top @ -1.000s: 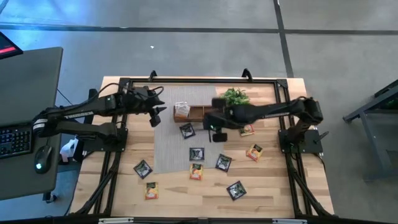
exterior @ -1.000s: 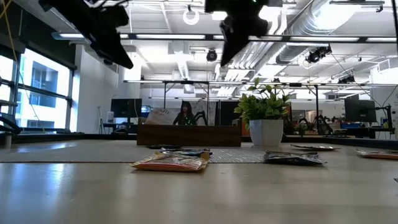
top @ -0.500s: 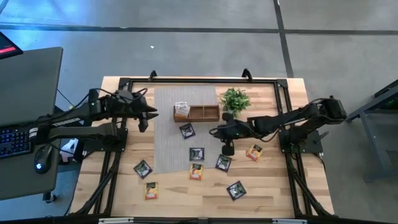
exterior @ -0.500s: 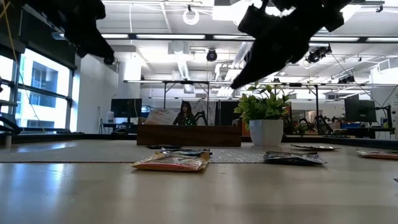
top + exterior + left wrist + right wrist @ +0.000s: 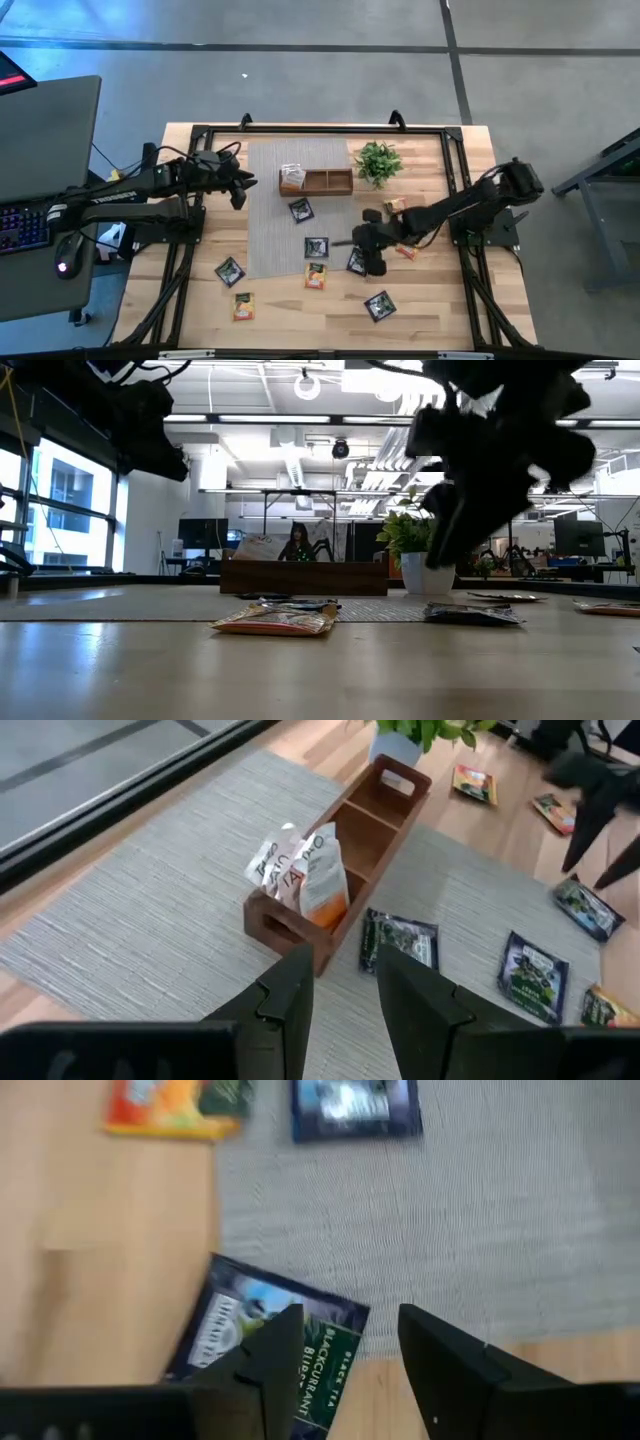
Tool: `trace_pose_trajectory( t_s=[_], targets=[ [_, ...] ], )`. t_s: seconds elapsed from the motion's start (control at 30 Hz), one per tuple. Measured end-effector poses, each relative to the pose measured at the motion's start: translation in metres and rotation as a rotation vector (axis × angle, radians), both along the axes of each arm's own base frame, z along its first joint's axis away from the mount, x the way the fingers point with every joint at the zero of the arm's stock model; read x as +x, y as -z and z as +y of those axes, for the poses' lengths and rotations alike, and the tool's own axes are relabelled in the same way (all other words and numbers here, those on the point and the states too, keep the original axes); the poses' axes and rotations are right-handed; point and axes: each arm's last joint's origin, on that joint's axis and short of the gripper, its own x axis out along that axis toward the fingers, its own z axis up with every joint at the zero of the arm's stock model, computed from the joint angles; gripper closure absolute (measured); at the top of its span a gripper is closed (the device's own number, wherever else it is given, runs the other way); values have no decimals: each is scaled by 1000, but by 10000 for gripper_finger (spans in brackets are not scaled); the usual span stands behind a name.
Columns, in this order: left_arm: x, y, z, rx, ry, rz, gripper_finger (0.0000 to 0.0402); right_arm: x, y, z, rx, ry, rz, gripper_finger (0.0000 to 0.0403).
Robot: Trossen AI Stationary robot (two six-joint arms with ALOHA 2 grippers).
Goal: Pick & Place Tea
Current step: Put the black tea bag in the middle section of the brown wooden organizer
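Observation:
The robot's right gripper should set the black tea sachet in the wooden tray, so next it should grab the sachet by its green lettered panel [image 5: 324,1378].
A wooden tray [image 5: 318,181] stands on the grey mat [image 5: 268,235], with white and orange sachets [image 5: 300,870] upright in its left compartment. Black and orange tea sachets lie flat around it. My right gripper [image 5: 368,258] is open and hovers over a black sachet [image 5: 262,1348] that lies across the mat's right edge; it touches nothing. My left gripper [image 5: 240,186] is open and empty, raised left of the tray; its wrist view [image 5: 345,985] looks at the tray.
A potted plant [image 5: 378,158] stands right of the tray. Black sachets [image 5: 300,210] [image 5: 316,247] lie on the mat. Others lie on the wood: orange [image 5: 315,275], black [image 5: 229,271], orange [image 5: 243,306], black [image 5: 380,305], orange [image 5: 397,207].
My right gripper has gone from beside the tray toward the table's near edge and down, and now hangs over the black sachet at the mat's right edge. My left gripper has drawn back a little toward the table's left edge. No sachet has moved.

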Motion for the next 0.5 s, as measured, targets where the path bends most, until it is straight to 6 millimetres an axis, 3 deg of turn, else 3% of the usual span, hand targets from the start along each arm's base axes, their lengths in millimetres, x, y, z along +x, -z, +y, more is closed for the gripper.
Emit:
trace_pose_trajectory(
  t_s=[0.2, 0.37, 0.5],
  targets=[
    [1, -2, 1, 20, -17, -23, 291, 0, 28, 11, -35, 99, 90, 250],
    [1, -2, 1, 20, -16, -22, 291, 1, 34, 12, -29, 111, 114, 263],
    [1, -2, 1, 21, -16, -21, 291, 0, 35, 13, -64, 48, 120, 309]
  ],
)
